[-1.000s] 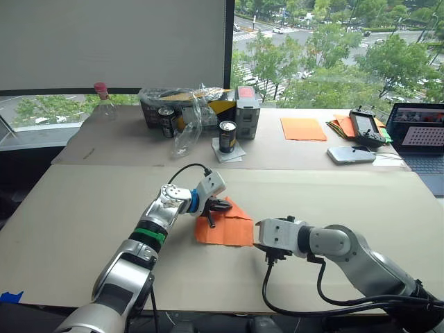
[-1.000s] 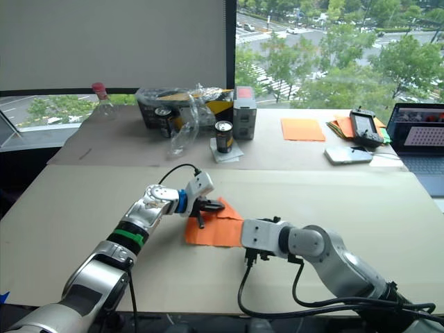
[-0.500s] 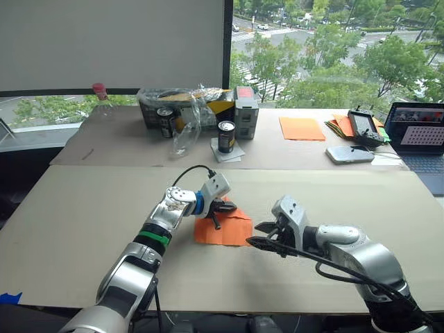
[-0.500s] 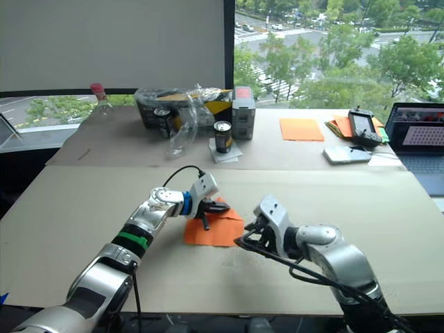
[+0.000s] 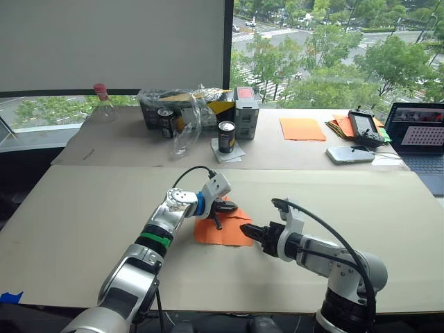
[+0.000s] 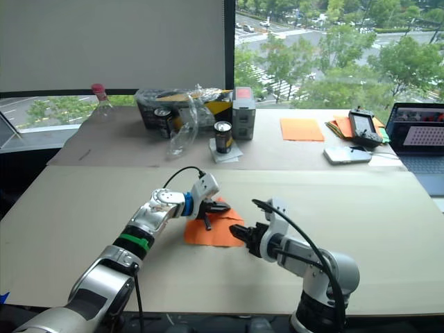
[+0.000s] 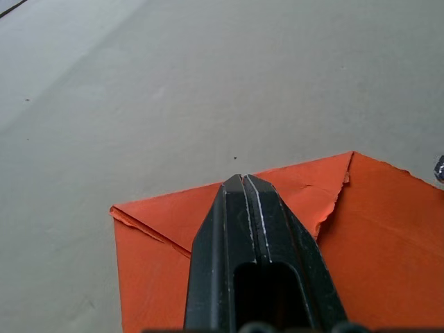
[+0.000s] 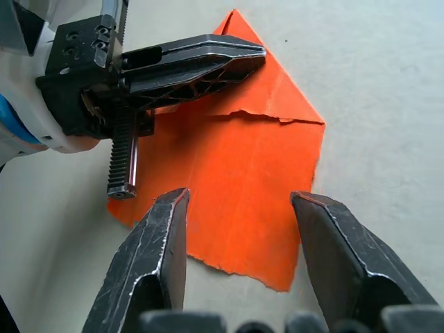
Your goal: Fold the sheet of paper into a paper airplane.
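Note:
The sheet needs to be folded in half along the orange paper's center crease (image 8: pixel 241 187). My right gripper should grab the sheet by its ragged-edged corner (image 8: pixel 282 276) next.
The sheet of paper (image 5: pixel 223 227) is bright orange and lies flat on the near table, with its far corners folded in to a point (image 8: pixel 234 14). My left gripper (image 5: pixel 232 207) is shut, and its fingers (image 7: pixel 244 208) lie on top of the folded flaps near that point. My right gripper (image 5: pixel 248 229) is open at the paper's right near corner, pointing left at it. Its two fingertips (image 8: pixel 166 215) hover just above the paper's near edge. The paper is only partly folded.
The back table holds a bottle (image 5: pixel 103 102), a box under a plastic bag (image 5: pixel 182 107), two cans (image 5: pixel 227 137), a paler orange sheet (image 5: pixel 302 128), a stack of coloured papers (image 5: pixel 342 125), a controller (image 5: pixel 365 127), a phone (image 5: pixel 350 154) and a laptop (image 5: pixel 420 135).
My right arm has swung round: its gripper pointed down by the paper's right edge, and now points left at the near right corner. The left gripper and paper stayed put.

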